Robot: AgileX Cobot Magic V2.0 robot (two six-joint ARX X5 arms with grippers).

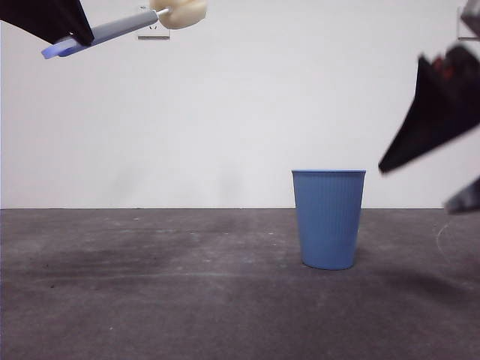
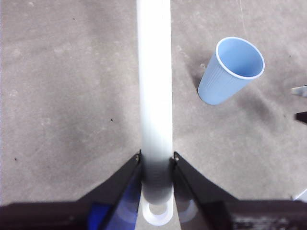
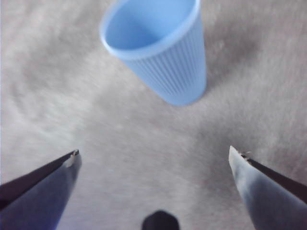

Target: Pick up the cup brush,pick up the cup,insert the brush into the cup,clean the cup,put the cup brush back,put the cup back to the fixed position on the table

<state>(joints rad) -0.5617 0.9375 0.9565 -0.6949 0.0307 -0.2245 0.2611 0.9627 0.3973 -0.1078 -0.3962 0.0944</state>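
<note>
The cup widens to a wide rim (image 1: 328,172), so my right gripper will next grab the cup by its narrower lower body (image 1: 328,234), where my fingers fit across.
The blue ribbed cup (image 1: 328,217) stands upright on the dark grey table (image 1: 150,300), right of the middle. My left gripper (image 1: 71,34) hangs high at the top left, shut on the grey handle of the cup brush (image 1: 120,30); its cream sponge head (image 1: 178,12) points towards the right. In the left wrist view the handle (image 2: 154,86) runs straight out between the jaws of the left gripper (image 2: 156,160), with the cup (image 2: 231,71) off to one side. My right gripper (image 3: 152,155) is open above the table, the cup (image 3: 160,48) ahead of it and apart from both jaws.
A white wall (image 1: 240,112) closes the back, with a socket plate (image 1: 154,30) behind the brush. The right arm (image 1: 439,120) comes in dark from the right edge, above and right of the cup.
</note>
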